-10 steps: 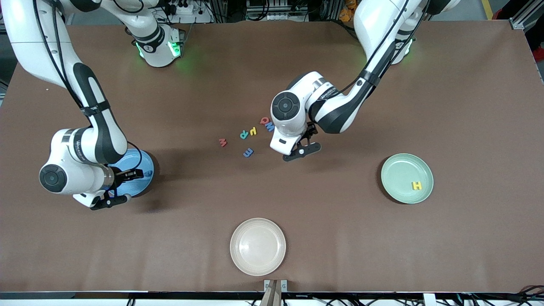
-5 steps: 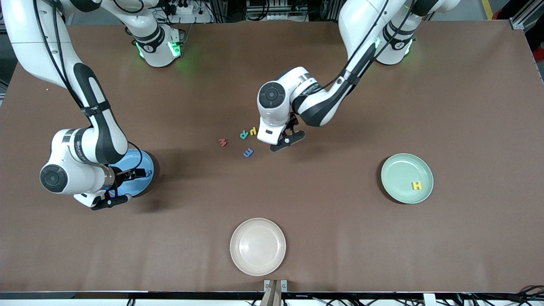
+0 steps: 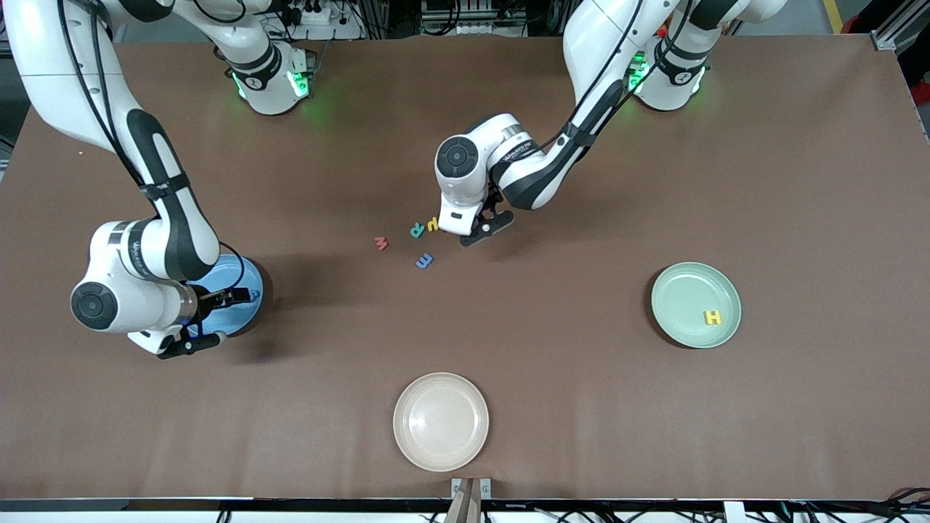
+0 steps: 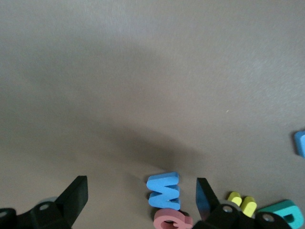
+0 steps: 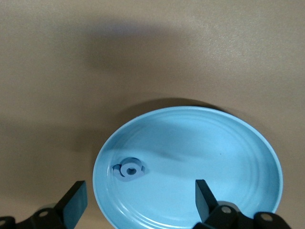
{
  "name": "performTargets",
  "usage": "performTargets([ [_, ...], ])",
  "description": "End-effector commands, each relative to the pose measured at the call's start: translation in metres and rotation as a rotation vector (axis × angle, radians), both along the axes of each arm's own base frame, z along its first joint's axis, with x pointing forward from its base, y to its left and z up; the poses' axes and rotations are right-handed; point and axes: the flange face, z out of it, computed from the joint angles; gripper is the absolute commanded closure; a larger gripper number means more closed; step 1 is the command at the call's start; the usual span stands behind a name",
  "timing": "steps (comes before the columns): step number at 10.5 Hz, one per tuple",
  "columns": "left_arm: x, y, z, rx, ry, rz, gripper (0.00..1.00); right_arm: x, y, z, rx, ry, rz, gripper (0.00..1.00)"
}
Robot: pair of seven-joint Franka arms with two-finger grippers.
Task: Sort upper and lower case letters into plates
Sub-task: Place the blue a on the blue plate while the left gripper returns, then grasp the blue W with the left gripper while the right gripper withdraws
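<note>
My left gripper isn't ready to close, because its fingers are above the blue W beside the pink Q and would miss; it needs to move about 3 cm across, toward the W, and come down about 2 cm first, then close on the W.
My left gripper hangs low over the letter cluster mid-table, open. In the left wrist view a blue W lies on the table between its fingers, close to one of them, with a pink Q touching it. A yellow letter, a teal letter, a red letter and a blue letter lie beside it. My right gripper is open over the blue plate, where a small blue letter rests. The mint plate holds a yellow H.
A cream plate sits near the table's front edge, nearer to the camera than the letters. The blue plate is toward the right arm's end of the table and the mint plate toward the left arm's end.
My left gripper moved from beside the cluster to over the red Q and blue W, which the hand now covers in the front view. The right arm stayed over the blue plate.
</note>
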Motion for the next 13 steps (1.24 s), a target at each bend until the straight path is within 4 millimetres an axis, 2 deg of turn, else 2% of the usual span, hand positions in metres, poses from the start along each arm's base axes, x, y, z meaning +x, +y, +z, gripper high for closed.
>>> performTargets([
  [1,-0.004,-0.003,0.002,-0.031,-0.013,0.034,0.0,-0.002,-0.002,0.0,0.006,-0.005,0.012,0.0],
  [4,-0.011,0.0,-0.018,-0.067,-0.028,0.042,0.0,-0.002,-0.001,-0.002,0.007,-0.004,0.014,0.0],
  [10,-0.023,-0.002,-0.028,-0.069,-0.026,0.028,0.0,-0.001,-0.001,-0.003,0.007,-0.007,0.014,0.0],
  [13,-0.033,-0.008,-0.032,-0.065,-0.02,0.012,0.09,-0.002,-0.002,-0.006,0.006,-0.004,0.012,0.0],
])
